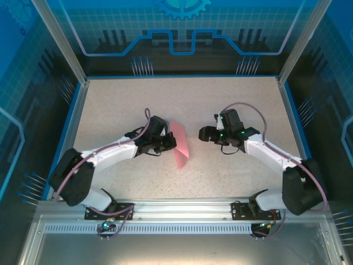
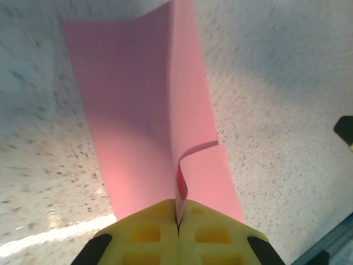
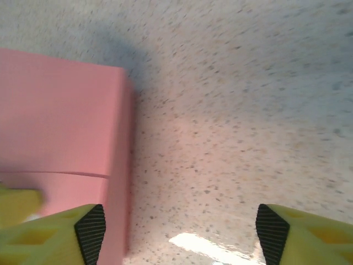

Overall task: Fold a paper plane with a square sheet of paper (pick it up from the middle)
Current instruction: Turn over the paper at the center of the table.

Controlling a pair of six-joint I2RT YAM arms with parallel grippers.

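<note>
The folded paper is still tilted up off the table and would end up half-turned if I opened now, so I should keep holding it while I move my left gripper about 5 cm down and about 2 cm outward before I open it.
The square sheet of paper point(image 1: 180, 144) is pink and folded lengthwise into a narrow strip, lying mid-table with one flap raised. My left gripper point(image 1: 170, 143) is at its left side. In the left wrist view the yellow fingers point(image 2: 149, 232) are pressed together on the paper's near edge, and my left gripper point(image 2: 177, 208) is shut on the sheet point(image 2: 132, 110), whose crease stands up and curls. My right gripper point(image 1: 202, 133) hovers just right of the paper and is open. In the right wrist view nothing lies between its open jaws point(image 3: 181, 234), and the sheet point(image 3: 55, 121) is at the left.
The speckled beige tabletop point(image 1: 231, 99) stretches behind and to both sides of the paper. Blue walls and metal posts point(image 1: 60, 41) ring the table. A metal rail point(image 1: 182, 210) carrying both arm bases runs along the near edge.
</note>
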